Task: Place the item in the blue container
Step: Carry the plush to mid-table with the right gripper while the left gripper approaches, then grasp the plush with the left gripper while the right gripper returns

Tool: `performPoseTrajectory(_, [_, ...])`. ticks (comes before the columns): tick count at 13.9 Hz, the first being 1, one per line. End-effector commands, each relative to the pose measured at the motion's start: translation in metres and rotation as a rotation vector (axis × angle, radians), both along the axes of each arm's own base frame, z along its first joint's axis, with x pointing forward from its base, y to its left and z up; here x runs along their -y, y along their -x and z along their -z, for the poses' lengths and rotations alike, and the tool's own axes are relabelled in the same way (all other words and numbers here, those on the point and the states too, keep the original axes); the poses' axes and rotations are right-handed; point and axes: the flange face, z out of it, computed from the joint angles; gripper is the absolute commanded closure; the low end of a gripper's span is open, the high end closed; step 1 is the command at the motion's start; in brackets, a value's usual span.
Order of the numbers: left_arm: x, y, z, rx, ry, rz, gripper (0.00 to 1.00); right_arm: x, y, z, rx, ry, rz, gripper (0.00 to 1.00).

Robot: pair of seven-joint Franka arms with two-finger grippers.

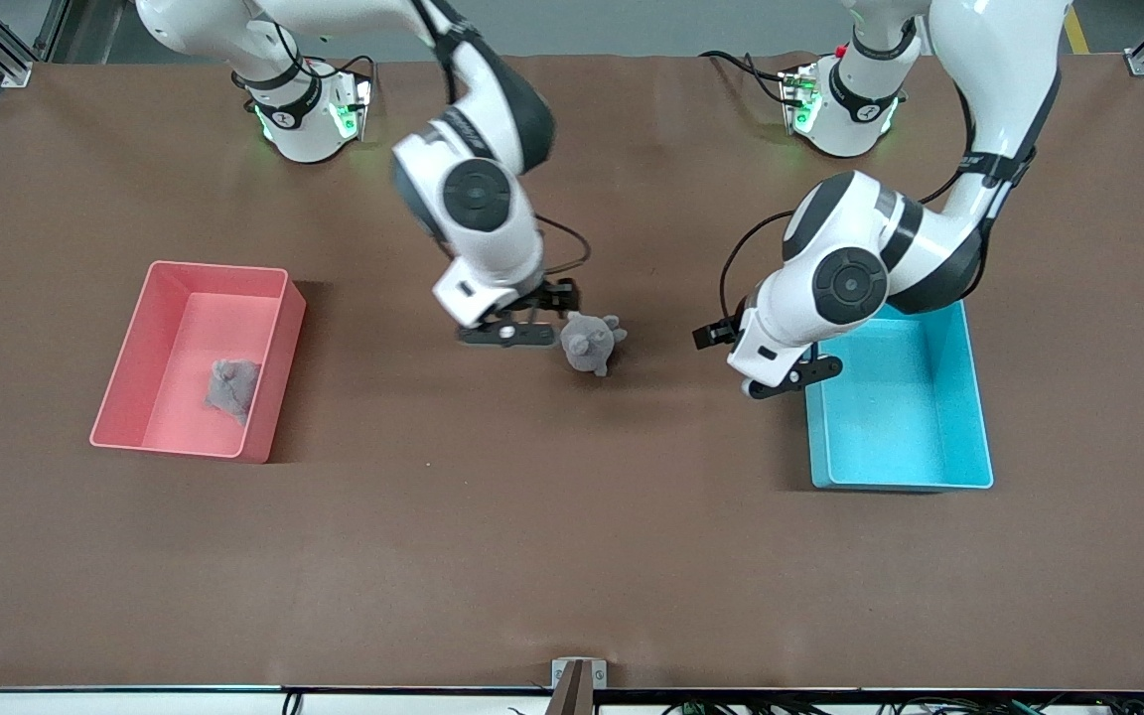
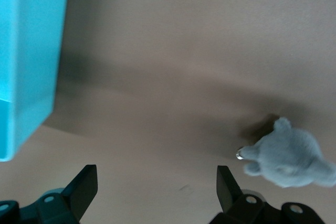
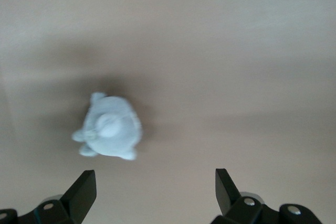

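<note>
My left gripper picks up the small grey plush toy by its plump body (image 1: 589, 346) next, to put it into the blue container (image 1: 905, 407).
A small grey plush toy (image 1: 592, 343) lies on the brown table near its middle. My right gripper (image 1: 532, 320) hangs open just beside the toy, toward the right arm's end; in the right wrist view the plush toy (image 3: 110, 132) sits off to one side of the right gripper (image 3: 156, 184), not between the fingers. The blue container (image 1: 905, 407) stands empty toward the left arm's end. My left gripper (image 1: 769, 356) hangs open and empty over the table beside the container's rim. In the left wrist view the left gripper (image 2: 157, 182) shows between the blue container (image 2: 26, 51) and the plush toy (image 2: 291, 156).
A pink bin (image 1: 150, 338) of the same size stands toward the right arm's end, with a grey plush toy (image 1: 232, 387) inside it. Bare brown table (image 1: 572, 536) stretches toward the front camera.
</note>
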Motion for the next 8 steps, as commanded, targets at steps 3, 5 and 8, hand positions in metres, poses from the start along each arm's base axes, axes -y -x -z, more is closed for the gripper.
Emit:
performPoseTrajectory(3, [0.064,0.016,0.043,0.005,0.041,-0.139,0.0,0.124,-0.024,-0.056,-0.042,0.063,-0.051,0.0])
performPoseTrajectory(5, [0.093,0.028,0.05,0.015,0.051,-0.19,0.01,0.19,-0.042,-0.064,-0.046,0.035,-0.101,0.0])
performPoseTrajectory(8, [0.126,0.027,0.058,0.033,0.094,-0.281,0.01,0.285,-0.068,-0.053,-0.052,0.002,-0.146,0.0])
